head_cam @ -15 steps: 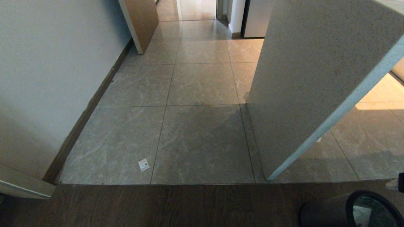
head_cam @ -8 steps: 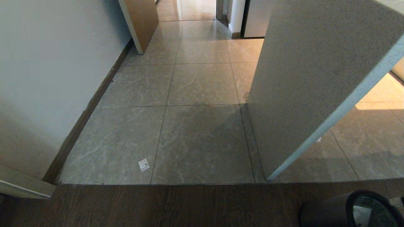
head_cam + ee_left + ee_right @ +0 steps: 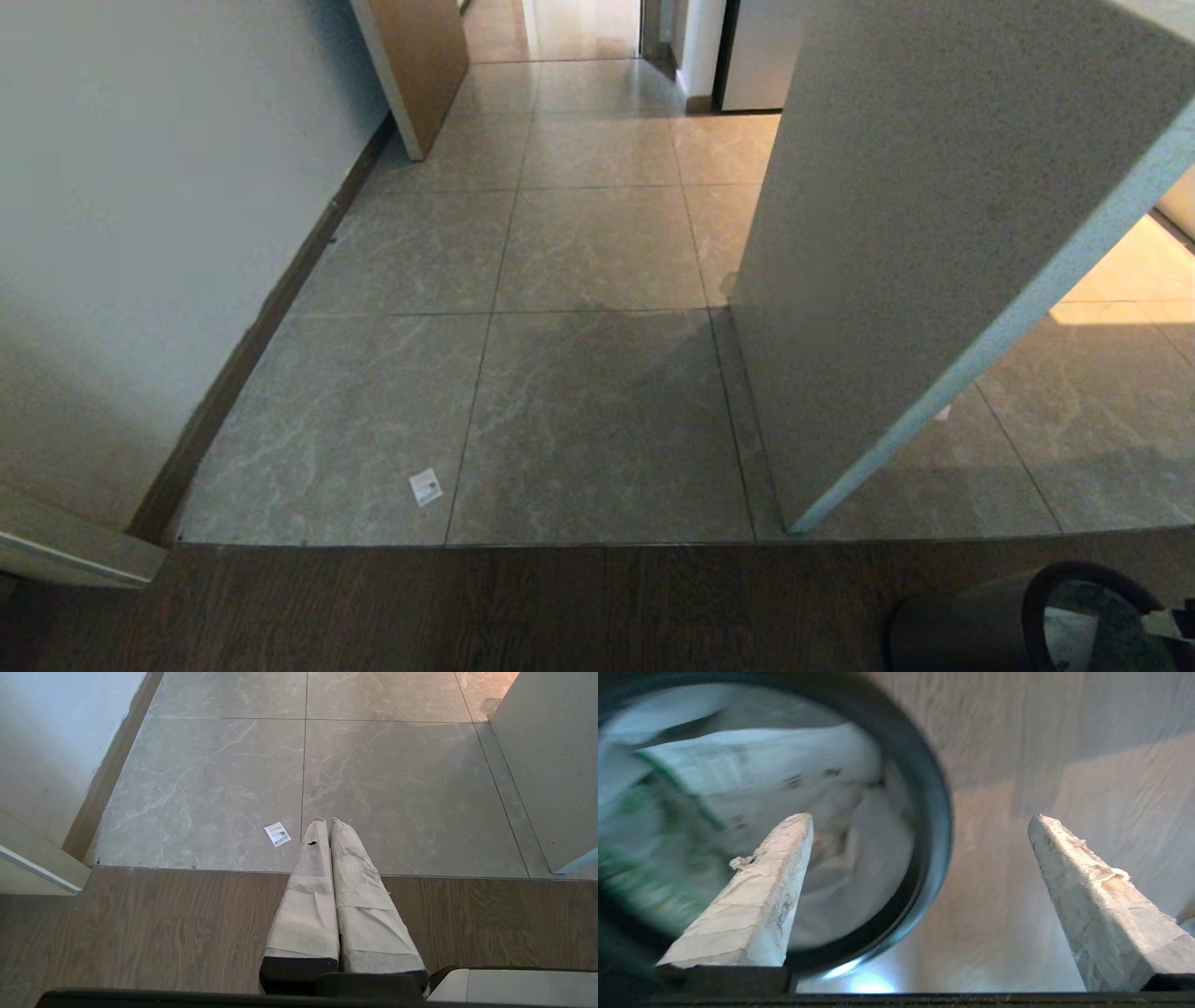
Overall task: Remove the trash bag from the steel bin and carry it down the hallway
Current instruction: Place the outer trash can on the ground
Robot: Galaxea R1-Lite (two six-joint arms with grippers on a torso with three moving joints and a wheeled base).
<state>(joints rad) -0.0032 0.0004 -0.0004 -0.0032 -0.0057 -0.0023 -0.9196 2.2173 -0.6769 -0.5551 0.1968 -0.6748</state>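
Observation:
The steel bin (image 3: 962, 625) should be grabbed next by its black rim ring (image 3: 1129, 581) with my right gripper, so that the trash bag is free to be removed.
The steel bin (image 3: 962, 625) stands on the dark wood floor at the bottom right of the head view, its black rim (image 3: 934, 826) toward me. Inside lies the trash bag (image 3: 752, 770), white with green prints. My right gripper (image 3: 920, 816) hangs open just over the bin. One finger is above the bag, the other outside the rim, and nothing is between them. Only its tip shows in the head view, at the far right edge beside the rim. My left gripper (image 3: 328, 821) is shut and empty, parked low over the wood floor. The hallway (image 3: 597, 243) runs ahead.
A white paper scrap (image 3: 426, 486) lies on the tiles near the wood threshold. A speckled white partition (image 3: 896, 233) narrows the way on the right. A plain wall (image 3: 140, 233) with dark skirting bounds the left, and a wooden door (image 3: 420, 56) stands further on.
At the right edge of the head view my right gripper has sunk from above the bin to beside its rim. The bin, the scrap and the view itself have not shifted.

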